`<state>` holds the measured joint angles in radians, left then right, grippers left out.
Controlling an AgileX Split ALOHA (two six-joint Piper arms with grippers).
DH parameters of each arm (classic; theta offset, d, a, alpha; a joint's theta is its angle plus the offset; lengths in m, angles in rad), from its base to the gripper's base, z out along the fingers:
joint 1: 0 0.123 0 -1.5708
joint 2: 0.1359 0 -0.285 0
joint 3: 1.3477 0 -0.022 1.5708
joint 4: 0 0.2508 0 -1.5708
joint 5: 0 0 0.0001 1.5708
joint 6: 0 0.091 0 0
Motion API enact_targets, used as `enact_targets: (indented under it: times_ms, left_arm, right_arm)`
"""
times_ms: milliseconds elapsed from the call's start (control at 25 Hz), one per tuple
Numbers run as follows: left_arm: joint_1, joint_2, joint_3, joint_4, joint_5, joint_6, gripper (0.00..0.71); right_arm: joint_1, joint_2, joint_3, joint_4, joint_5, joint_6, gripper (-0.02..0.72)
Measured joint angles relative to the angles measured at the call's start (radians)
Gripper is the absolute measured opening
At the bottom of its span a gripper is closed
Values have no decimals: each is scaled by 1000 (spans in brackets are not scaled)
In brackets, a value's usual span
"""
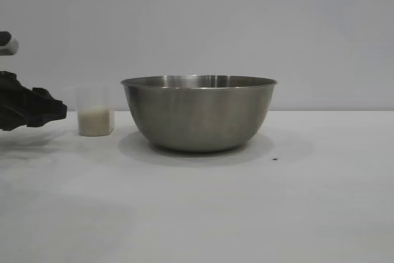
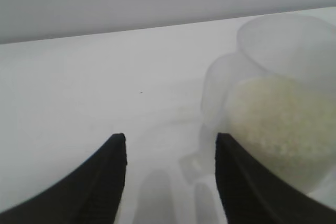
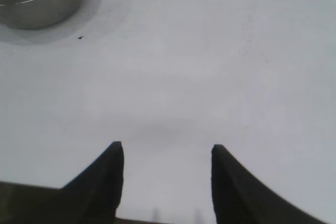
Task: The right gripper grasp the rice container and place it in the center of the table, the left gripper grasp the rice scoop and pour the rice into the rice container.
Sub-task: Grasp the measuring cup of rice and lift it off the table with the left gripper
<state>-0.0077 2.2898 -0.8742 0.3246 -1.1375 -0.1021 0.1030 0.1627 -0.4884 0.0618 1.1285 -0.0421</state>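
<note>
The scoop has loose rice in it, so my left gripper will pick it up next by its handle to keep it level.
The rice container [image 1: 200, 118], a large steel bowl, stands upright near the middle of the table [image 1: 246, 214]. To its left stands the rice scoop [image 1: 95, 112], a small clear cup about half full of rice [image 1: 95, 121]. My left gripper [image 1: 60, 110] hovers just left of the scoop, a small gap away. In the left wrist view it [image 2: 170, 140] is open, the scoop [image 2: 273, 77] and its rice [image 2: 283, 124] sit beside one finger, and the faint handle [image 2: 191, 163] reaches into the gap. My right gripper [image 3: 167, 148] is open over bare table, far from the bowl [image 3: 37, 3].
A tiny dark speck [image 1: 274, 159] lies on the table just right of the bowl, also seen in the right wrist view as a speck [image 3: 80, 38]. A plain grey wall runs behind the table. The right arm is outside the exterior view.
</note>
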Motion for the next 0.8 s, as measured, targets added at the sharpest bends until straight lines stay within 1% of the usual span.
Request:
enact_targets:
  times_ms: [280,520,800]
  left_arm:
    - [0,0,-4,9,0,-4,335]
    - [-22,0,-6,6,0,-4,335]
    - [-26,2,-26,-2,0,-4,335]
  right_arm:
    - [0,0,0,-4,0,0,328]
    - [0,0,0,-4,0,2,328]
    - [0,0,0,-4,0,2,328]
